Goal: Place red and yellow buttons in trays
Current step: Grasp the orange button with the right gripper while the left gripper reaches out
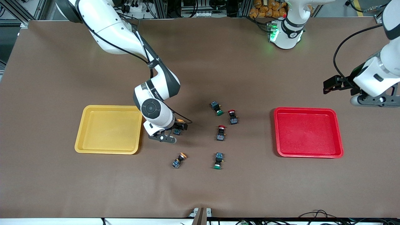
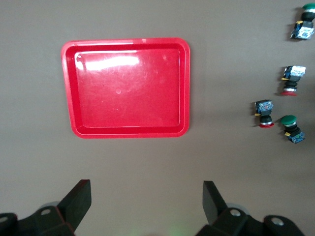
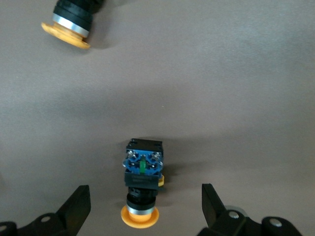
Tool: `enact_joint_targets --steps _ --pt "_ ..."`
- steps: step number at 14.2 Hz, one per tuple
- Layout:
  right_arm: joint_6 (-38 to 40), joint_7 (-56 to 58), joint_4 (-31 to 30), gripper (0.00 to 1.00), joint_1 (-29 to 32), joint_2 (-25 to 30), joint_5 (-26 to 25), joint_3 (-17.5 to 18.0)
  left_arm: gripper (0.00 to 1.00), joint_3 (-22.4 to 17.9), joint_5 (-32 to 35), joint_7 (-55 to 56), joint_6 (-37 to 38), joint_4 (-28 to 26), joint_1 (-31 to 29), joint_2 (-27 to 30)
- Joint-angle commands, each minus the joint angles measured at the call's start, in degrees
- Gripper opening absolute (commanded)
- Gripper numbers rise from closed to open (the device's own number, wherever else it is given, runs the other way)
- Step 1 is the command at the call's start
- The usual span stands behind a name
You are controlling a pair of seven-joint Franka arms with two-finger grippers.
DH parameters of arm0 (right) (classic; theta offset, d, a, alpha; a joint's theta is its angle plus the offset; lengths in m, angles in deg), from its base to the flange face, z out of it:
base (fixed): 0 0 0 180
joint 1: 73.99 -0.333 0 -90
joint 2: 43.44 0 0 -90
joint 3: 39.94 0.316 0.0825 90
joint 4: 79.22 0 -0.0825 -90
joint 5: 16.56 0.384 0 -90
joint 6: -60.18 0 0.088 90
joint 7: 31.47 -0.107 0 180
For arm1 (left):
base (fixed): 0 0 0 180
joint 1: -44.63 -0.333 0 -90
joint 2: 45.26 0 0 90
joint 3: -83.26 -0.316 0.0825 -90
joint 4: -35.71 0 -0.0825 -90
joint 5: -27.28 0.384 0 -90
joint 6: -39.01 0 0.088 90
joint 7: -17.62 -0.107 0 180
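Observation:
My right gripper goes lower next, before it closes on the yellow button: its fingers stop above the button, which lies below the gap between them, so closing now would miss the button.
My right gripper [image 1: 170,134] is open, low over a yellow button [image 1: 178,126] that lies beside the yellow tray [image 1: 109,128]. In the right wrist view this button [image 3: 142,182] lies between the fingers of my right gripper [image 3: 146,195], untouched. A second yellow button [image 1: 179,160] [image 3: 74,22] lies nearer the front camera. Two red buttons [image 1: 232,116] [image 1: 221,132] lie mid-table. The red tray [image 1: 307,131] [image 2: 128,132] holds nothing. My left gripper [image 1: 373,100] [image 2: 146,189] is open and empty, waiting over bare table beside the red tray.
Two green-capped switches [image 1: 217,108] [image 1: 218,160] lie among the buttons, one farther from the front camera than the red ones and one nearer. The yellow tray holds nothing. The brown mat covers the whole table.

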Motion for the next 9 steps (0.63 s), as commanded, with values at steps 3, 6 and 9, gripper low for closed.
enact_joint_targets --steps 3,6,9 --pt "-4.5 -4.5 -1.0 1.00 -3.6 -1.1 -0.6 -1.2 1.00 1.0 0.4 1.3 -1.7 0.6 3.9 -5.3" --pt "-7.1 -4.7 -3.2 1.00 -4.0 -1.0 -2.6 -1.2 1.00 1.1 0.2 4.4 -4.7 0.2 6.0 -8.6" --pt "-8.6 -4.7 -4.2 1.00 -3.5 -1.0 -5.4 -1.2 1.00 1.1 0.2 9.4 -11.1 -3.6 9.2 -10.1"
